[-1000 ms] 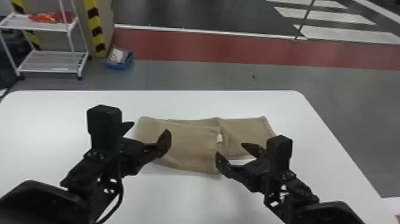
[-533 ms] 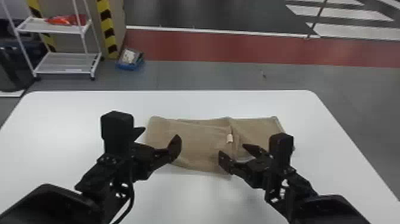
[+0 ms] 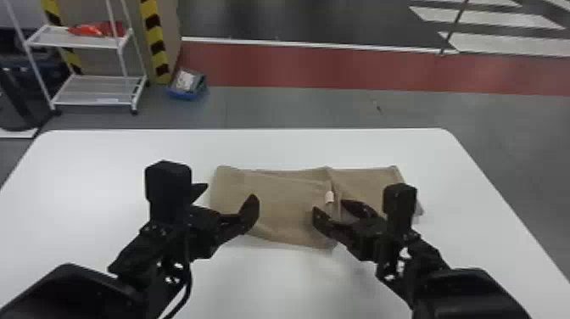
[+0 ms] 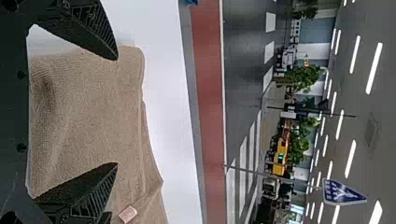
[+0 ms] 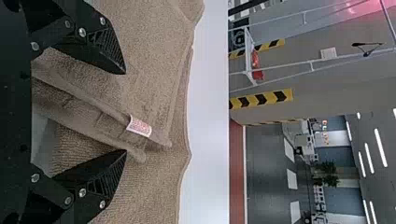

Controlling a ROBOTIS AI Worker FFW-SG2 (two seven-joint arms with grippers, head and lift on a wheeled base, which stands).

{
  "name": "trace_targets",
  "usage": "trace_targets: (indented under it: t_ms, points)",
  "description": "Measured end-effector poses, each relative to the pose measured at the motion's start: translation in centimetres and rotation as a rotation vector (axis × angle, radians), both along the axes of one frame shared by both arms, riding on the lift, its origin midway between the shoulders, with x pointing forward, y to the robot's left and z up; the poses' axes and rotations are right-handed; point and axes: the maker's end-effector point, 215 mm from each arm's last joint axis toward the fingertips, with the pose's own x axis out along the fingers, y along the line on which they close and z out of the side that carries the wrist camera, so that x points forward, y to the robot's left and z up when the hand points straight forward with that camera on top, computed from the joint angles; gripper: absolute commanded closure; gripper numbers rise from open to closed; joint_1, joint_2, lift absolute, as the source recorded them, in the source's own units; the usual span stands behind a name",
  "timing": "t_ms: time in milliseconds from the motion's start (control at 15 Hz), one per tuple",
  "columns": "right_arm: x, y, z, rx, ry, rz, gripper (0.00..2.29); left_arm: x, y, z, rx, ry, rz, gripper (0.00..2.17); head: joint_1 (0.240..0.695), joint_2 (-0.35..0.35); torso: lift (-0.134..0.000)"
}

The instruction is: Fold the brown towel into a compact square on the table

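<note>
I will next pinch the towel's tagged edge [image 5: 110,117] with my right gripper to fold the towel. That edge stands up in raised folds, and the rest lies flat.
The brown towel [image 3: 280,199] lies on the white table, its left part folded over with a small white tag [image 3: 329,197] at the fold's edge. Over the towel's left end, my left gripper [image 3: 227,195] is open and empty. My right gripper [image 3: 337,208] is closing above the tagged edge. In the left wrist view, the towel [image 4: 93,116] spreads behind the parted fingers of my left gripper [image 4: 116,112]. From the right wrist, raised folds and the tag [image 5: 139,126] show beyond my right gripper [image 5: 125,112], with cloth between neither pair of pads pinched.
The white table [image 3: 106,148] extends around the towel, its rounded far corners in view. Past it on the floor are a white shelf rack [image 3: 95,89] and a blue bin [image 3: 186,87] at the back left.
The head view has shifted, so the table and background sit farther right. The left gripper remains open and the right one is closing; relative to the towel, the right one has moved slightly left.
</note>
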Motion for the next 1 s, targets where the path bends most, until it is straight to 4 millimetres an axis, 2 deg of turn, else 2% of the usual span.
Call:
trace_targets:
  t_ms: [133, 333, 400, 467, 733, 800, 867, 933, 1000]
  points:
    - [0.05, 0.07, 0.1, 0.001, -0.003, 0.002, 0.5, -0.01, 0.0, -0.16, 0.001, 0.003, -0.002, 0.08, 0.695, -0.106, -0.125]
    - [0.11, 0.16, 0.22, 0.002, -0.006, 0.005, 0.51, -0.02, 0.08, -0.36, 0.004, 0.006, -0.002, 0.08, 0.695, -0.103, -0.125]
    - [0.1, 0.19, 0.24, 0.002, -0.007, 0.006, 0.67, -0.01, 0.14, -0.39, 0.005, 0.006, -0.001, 0.08, 0.695, -0.103, -0.125]
    - [0.09, 0.21, 0.26, 0.002, -0.007, 0.006, 0.7, -0.01, 0.16, -0.4, 0.005, 0.006, -0.001, 0.08, 0.695, -0.102, -0.125]
    - [-0.24, 0.05, 0.17, 0.007, -0.005, 0.005, 0.71, -0.07, 0.15, -0.42, 0.005, 0.007, -0.002, 0.08, 0.695, -0.104, -0.125]
    - [-0.34, -0.01, 0.22, 0.007, -0.005, 0.005, 0.92, -0.08, 0.14, -0.42, 0.004, 0.007, -0.002, 0.08, 0.695, -0.104, -0.125]
    - [-0.39, -0.08, 0.32, 0.007, -0.007, 0.004, 1.24, -0.11, 0.1, -0.44, 0.004, 0.007, -0.003, 0.08, 0.695, -0.106, -0.125]
    - [-0.42, -0.11, 0.4, 0.007, -0.008, 0.003, 1.4, -0.14, 0.08, -0.47, 0.004, 0.008, -0.003, 0.08, 0.695, -0.107, -0.125]
    - [-0.45, -0.13, 0.48, 0.008, -0.009, 0.003, 1.45, -0.17, 0.06, -0.46, 0.004, 0.008, -0.004, 0.08, 0.695, -0.108, -0.125]
